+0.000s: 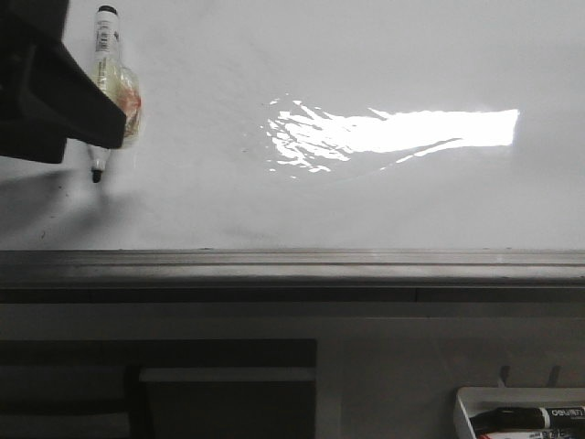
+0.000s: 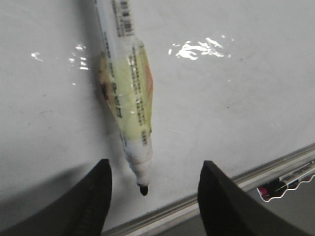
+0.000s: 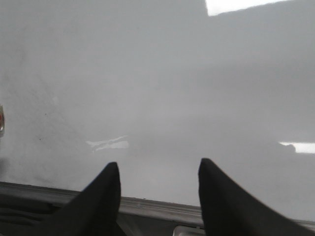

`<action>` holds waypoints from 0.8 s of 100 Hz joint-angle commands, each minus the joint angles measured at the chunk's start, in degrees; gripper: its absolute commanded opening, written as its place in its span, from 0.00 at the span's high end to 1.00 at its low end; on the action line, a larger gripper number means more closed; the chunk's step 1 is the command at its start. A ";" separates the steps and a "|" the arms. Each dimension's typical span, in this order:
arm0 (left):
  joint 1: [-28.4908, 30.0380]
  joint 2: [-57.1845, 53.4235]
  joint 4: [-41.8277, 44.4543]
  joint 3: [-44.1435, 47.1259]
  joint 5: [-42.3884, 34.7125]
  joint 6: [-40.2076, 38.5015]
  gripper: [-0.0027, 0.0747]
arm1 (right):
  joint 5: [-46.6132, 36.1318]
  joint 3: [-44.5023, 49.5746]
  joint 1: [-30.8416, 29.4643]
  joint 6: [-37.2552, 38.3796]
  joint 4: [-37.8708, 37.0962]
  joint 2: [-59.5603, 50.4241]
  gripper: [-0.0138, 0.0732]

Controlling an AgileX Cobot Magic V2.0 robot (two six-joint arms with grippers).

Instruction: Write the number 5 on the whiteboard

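Observation:
My left gripper must move about 3 cm toward the whiteboard and about 1 cm down before closing on the marker: its fingers are still short of the marker's white lower body [image 1: 99,157] and above it.
The whiteboard [image 1: 366,201] stands upright, glossy white with a glare patch, and bears no drawn number 5. A white marker [image 1: 108,82] with a yellowish wrap round its middle is stuck upright to the board at the far left, its bare black tip [image 1: 96,176] down toward the rim. My left gripper [image 2: 156,167] is open and empty, its jaws wide apart on either side of the marker's tip [image 2: 143,189] without touching it. In the front view its dark body [image 1: 55,101] covers part of the marker. My right gripper [image 3: 158,167] is open and empty over bare board near the rim.
The grey metal rim [image 1: 292,265] runs along the board's near edge. A small white tray [image 1: 521,412] with markers stands below the rim at the front right; it also shows in the left wrist view [image 2: 290,182].

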 commanded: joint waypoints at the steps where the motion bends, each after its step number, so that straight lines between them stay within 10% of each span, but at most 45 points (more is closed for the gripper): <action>1: -0.22 2.16 -1.42 -2.89 -4.77 0.09 0.49 | -4.08 -1.93 0.09 -0.88 0.13 0.93 0.47; 38: -0.22 7.55 -1.89 -3.42 -12.34 -0.57 0.50 | -3.95 -1.93 0.09 -0.88 0.13 0.93 0.47; 63: -0.22 8.05 -1.89 -3.42 -12.11 -0.57 0.99 | -3.95 -1.93 0.09 -0.88 0.88 0.93 0.47; 80: -0.22 7.67 -1.12 -3.42 -11.40 -0.57 0.99 | -1.71 -1.93 0.09 -0.88 1.58 0.93 0.47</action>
